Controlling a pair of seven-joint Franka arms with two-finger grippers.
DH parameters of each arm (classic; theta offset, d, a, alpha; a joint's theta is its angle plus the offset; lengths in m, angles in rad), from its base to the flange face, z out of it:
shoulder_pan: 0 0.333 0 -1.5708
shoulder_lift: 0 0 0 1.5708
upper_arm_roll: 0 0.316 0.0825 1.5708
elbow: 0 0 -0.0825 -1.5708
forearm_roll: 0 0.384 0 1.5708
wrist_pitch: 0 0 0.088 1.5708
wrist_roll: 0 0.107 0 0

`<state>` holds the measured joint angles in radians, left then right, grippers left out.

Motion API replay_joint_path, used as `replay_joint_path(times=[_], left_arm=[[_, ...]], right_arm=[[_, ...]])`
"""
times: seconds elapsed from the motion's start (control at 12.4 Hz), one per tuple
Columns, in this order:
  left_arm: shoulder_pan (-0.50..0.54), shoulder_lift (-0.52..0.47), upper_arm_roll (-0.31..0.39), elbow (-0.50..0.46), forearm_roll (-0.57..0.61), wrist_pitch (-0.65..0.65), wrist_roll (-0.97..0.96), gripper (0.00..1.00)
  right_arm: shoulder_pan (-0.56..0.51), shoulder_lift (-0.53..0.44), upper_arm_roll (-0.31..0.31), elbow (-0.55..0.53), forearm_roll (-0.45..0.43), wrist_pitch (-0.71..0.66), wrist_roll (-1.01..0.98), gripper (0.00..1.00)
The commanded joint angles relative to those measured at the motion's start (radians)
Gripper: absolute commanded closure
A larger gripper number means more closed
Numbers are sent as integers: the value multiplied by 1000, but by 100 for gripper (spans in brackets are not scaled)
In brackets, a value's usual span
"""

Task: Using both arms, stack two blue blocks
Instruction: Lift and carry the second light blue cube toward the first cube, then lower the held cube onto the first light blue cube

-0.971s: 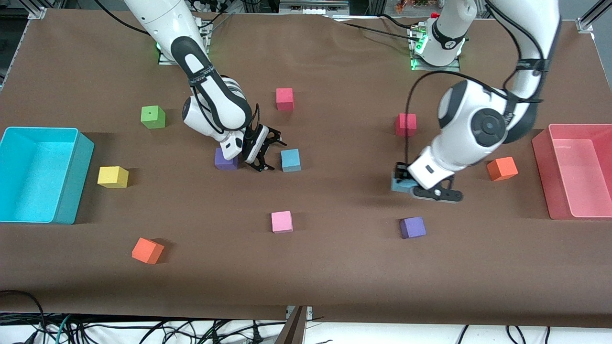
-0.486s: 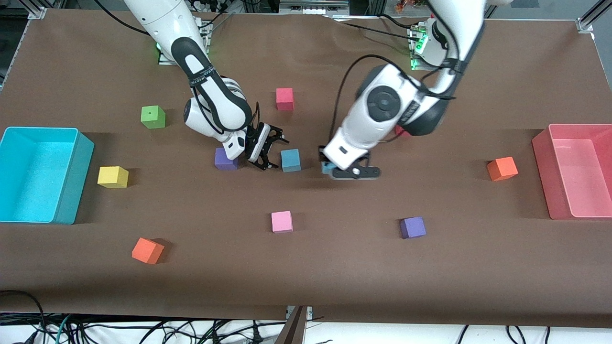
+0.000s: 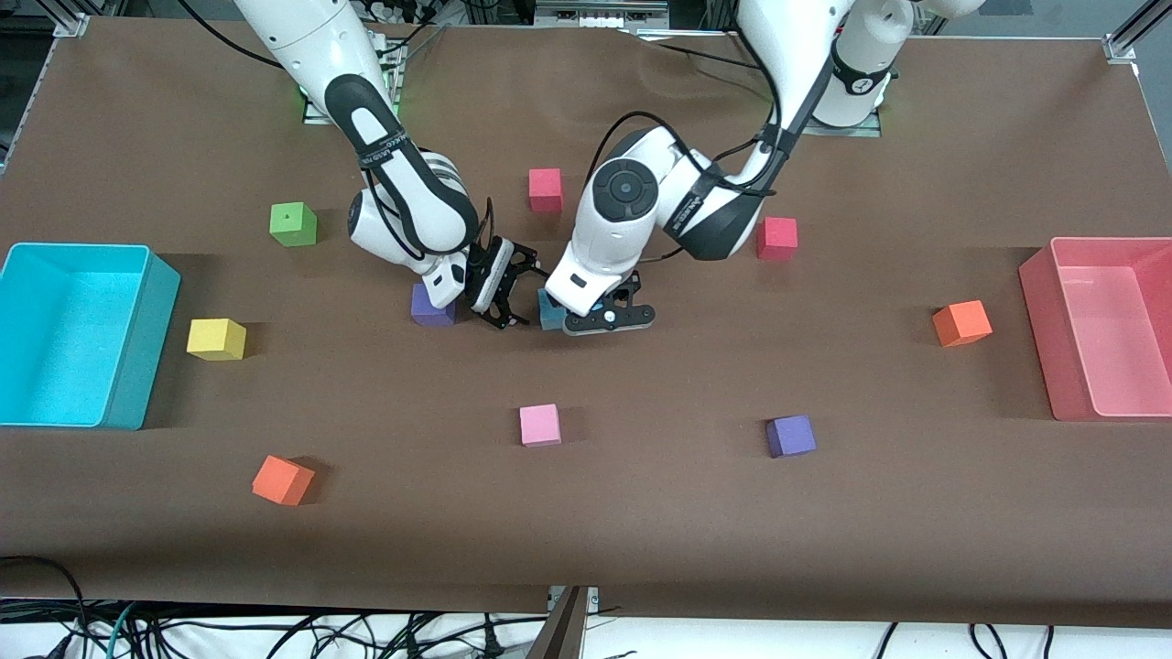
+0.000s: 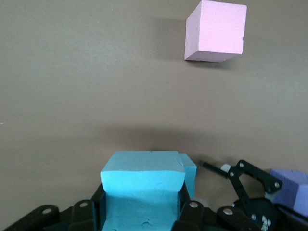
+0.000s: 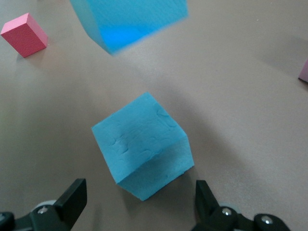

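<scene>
The held block's base [image 4: 142,162] stands beside the resting blue block's top [image 4: 189,170], so it's too early to let go. My left gripper should first move the held block about 5 cm across, over the resting block, and lower it about 4 cm until its base is on the resting block's top.
One blue block [image 3: 550,314] sits on the table near the middle, partly covered by the left hand. In the right wrist view it [image 5: 142,144] lies between the spread fingers [image 5: 72,198] of my right gripper [image 5: 139,190], which is open and untouching; that gripper [image 3: 515,293] is low beside the block. My left gripper [image 3: 609,317] is shut on the second blue block [image 4: 142,169], held higher than the first block's top and a little to one side of it. The held block shows blurred in the right wrist view [image 5: 130,19]. The hand hides it in the front view.
A purple cube [image 3: 432,307] lies against the right hand. Red cubes [image 3: 545,189] [image 3: 776,238], a pink cube [image 3: 539,425], a second purple cube [image 3: 790,436], orange cubes [image 3: 961,322] [image 3: 282,480], a yellow [image 3: 216,339] and a green cube [image 3: 293,224] are scattered. Turquoise bin [image 3: 151,348] and pink bin [image 3: 1039,311] stand at the table's ends.
My left arm has swung from its own end of the table to the middle, carrying its blue block up to the blue block on the table. The right gripper has barely moved.
</scene>
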<state>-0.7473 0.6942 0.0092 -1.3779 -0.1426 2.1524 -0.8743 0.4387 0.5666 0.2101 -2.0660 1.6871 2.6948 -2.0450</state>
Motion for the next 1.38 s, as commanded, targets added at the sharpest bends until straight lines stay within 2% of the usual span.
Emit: replay_joint_path(times=[0.0,1.05,1.13,1.21,1.3], left_arm=[[-61,97,52,129,-12,-28,-70,100],[-113,107,52,111,-9,-25,-123,100],[-113,107,52,111,-11,-25,-121,93],[-113,108,52,108,-11,-26,-121,76],[-113,108,52,102,-11,-25,-123,68]], right_arm=[[8,6,-8,7,28,-12,-29,0],[6,7,-8,7,28,-12,-29,0],[6,7,-8,7,28,-12,-29,0],[6,7,-8,7,28,-12,-29,0],[6,7,-8,7,28,-12,-29,0]])
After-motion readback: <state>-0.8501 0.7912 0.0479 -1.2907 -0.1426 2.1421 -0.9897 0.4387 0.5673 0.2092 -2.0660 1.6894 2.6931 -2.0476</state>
